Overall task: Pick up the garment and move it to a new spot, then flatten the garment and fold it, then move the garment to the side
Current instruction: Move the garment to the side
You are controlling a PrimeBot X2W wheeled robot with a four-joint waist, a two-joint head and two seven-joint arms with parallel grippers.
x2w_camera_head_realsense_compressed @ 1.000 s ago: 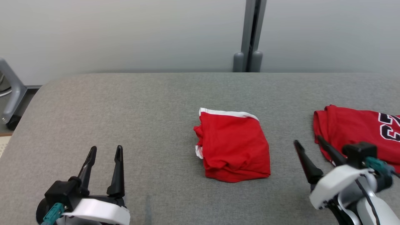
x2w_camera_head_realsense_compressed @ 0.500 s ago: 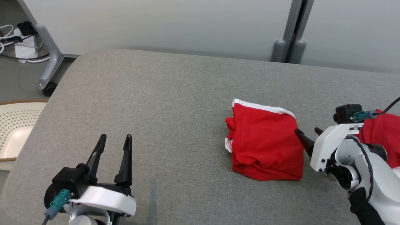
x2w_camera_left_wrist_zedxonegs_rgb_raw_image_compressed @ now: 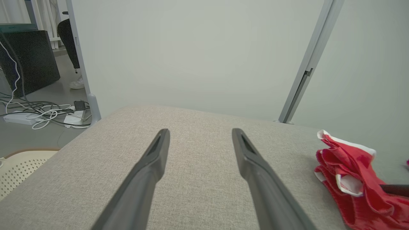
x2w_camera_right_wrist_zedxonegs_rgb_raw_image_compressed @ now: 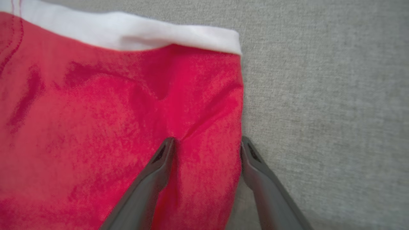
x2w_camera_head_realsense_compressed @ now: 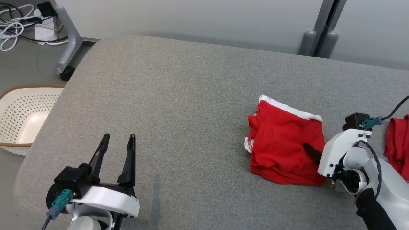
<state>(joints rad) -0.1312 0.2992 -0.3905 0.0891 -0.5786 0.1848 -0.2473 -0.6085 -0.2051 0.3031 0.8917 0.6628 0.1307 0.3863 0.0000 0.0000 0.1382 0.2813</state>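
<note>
The folded garment should move to the side next. My right gripper will hold it by the folded edge adjoining the garment's white band (x2w_camera_head_realsense_compressed: 320, 136) (x2w_camera_right_wrist_zedxonegs_rgb_raw_image_compressed: 230, 126) for that.
The garment (x2w_camera_head_realsense_compressed: 282, 143) is a folded red piece with a white band along its far edge, lying on the grey padded table (x2w_camera_head_realsense_compressed: 179, 95). It also appears as the garment (x2w_camera_left_wrist_zedxonegs_rgb_raw_image_compressed: 348, 172) and the garment (x2w_camera_right_wrist_zedxonegs_rgb_raw_image_compressed: 121, 127). My right gripper (x2w_camera_head_realsense_compressed: 311, 151) is down at its right edge and open. In the right wrist view the right gripper (x2w_camera_right_wrist_zedxonegs_rgb_raw_image_compressed: 207, 142) straddles that edge: one finger presses a dent into the red cloth, the other stands just off it over the grey surface. My left gripper (x2w_camera_head_realsense_compressed: 116, 148) is open and empty at the near left, also seen as the left gripper (x2w_camera_left_wrist_zedxonegs_rgb_raw_image_compressed: 199, 137).
A second red garment (x2w_camera_head_realsense_compressed: 397, 143) lies at the table's right edge, behind my right arm. Off the table's left side stands a cream perforated basket (x2w_camera_head_realsense_compressed: 22, 115). A wheeled grey frame leg (x2w_camera_head_realsense_compressed: 67, 48) and cables (x2w_camera_head_realsense_compressed: 16, 19) are at the far left, and a grey post (x2w_camera_head_realsense_compressed: 322, 35) stands behind.
The head camera has swung left, shifting the whole picture. My right gripper has moved from beside the second garment onto the folded garment's right edge. The left gripper has moved a little.
</note>
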